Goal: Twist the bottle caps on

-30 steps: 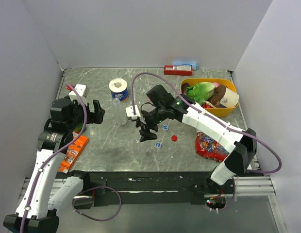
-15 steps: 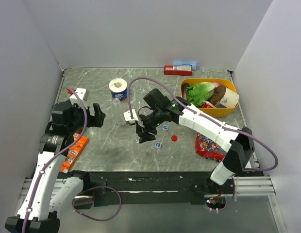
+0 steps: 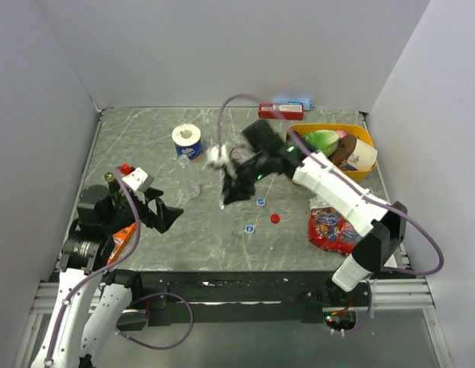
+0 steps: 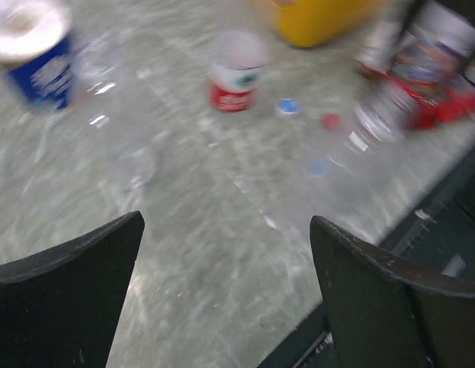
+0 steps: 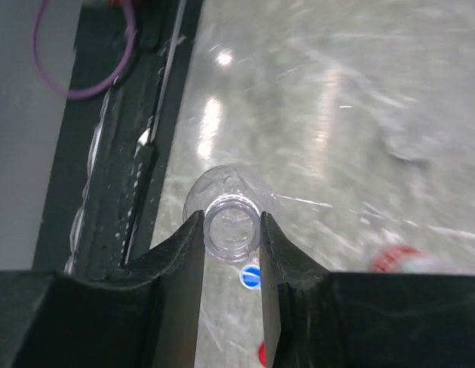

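The bottle's open neck needs to stay free so a cap can be screwed on, so my left gripper should next grab the clear bottle by its body (image 4: 334, 175).
My right gripper (image 5: 232, 224) is shut on the open neck of a clear bottle (image 5: 231, 226), which it holds above the table, and shows mid-table in the top view (image 3: 231, 190). Below it lie a blue cap (image 5: 250, 277) and a red cap (image 5: 263, 354). The top view shows two blue caps (image 3: 261, 202) (image 3: 250, 228) and the red cap (image 3: 275, 218). Another clear bottle (image 3: 182, 159) stands by the paper roll. A bottle with a red label band (image 4: 236, 80) stands farther off. My left gripper (image 4: 226, 222) is open with nothing between its fingers, near the front left (image 3: 165, 215).
A toilet roll (image 3: 187, 140) stands at the back left. A yellow bowl (image 3: 299, 130) of food is at the back right, with a red snack bag (image 3: 333, 230) in front of it. An orange pack (image 3: 124, 239) lies beside the left arm. A red box (image 3: 280, 111) is at the back wall.
The right gripper closed on the clear bottle's neck and carried it up and toward the back. The left arm moved toward the front and a little to the right, still open.
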`<state>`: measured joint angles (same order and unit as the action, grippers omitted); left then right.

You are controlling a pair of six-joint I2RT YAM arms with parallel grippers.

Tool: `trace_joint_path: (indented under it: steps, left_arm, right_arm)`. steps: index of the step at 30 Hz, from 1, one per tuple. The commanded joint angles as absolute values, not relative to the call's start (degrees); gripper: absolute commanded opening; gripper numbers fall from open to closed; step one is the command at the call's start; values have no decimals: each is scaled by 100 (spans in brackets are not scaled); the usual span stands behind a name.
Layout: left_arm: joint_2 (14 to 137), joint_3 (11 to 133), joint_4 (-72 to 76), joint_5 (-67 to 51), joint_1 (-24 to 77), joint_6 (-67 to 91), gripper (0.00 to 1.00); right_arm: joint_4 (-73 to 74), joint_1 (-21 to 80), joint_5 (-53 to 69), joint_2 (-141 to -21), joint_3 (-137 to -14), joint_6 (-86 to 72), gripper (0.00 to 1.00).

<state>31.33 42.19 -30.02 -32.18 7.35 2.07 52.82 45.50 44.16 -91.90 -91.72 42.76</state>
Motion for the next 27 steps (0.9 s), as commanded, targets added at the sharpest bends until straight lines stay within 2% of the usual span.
trace_joint_path:
  steps: [1,4,7,13,18,27]
  left_arm:
    - [3795,5043,-3319,-4974,712,-678,96]
    - [4166,5580,-3272,-5509,721,-1002,96]
    - [4411,5748,-3077,-5475,756,-949,96]
    - [4623,5494,-1865,-5476,1176,-519,96]
    - [4834,5169,-1075,-5458,1599,-317,96]
    - [5141,4931,-634,-5423,1986,-326,96]
  right_arm:
    - [5598,3676,5272,-8780,-10192,3718,0]
    - [5739,3586,5282,-8728,-10589,3770,0]
    - [5476,3595,5238,-8719,-10801,3499,0]
    - [5106,3691,5168,-8955,-11397,2699,0]
    - [5141,3955,4834,-9017,-11803,2794,0]
    - [5238,4306,4729,-9167,-12085,2716,0]
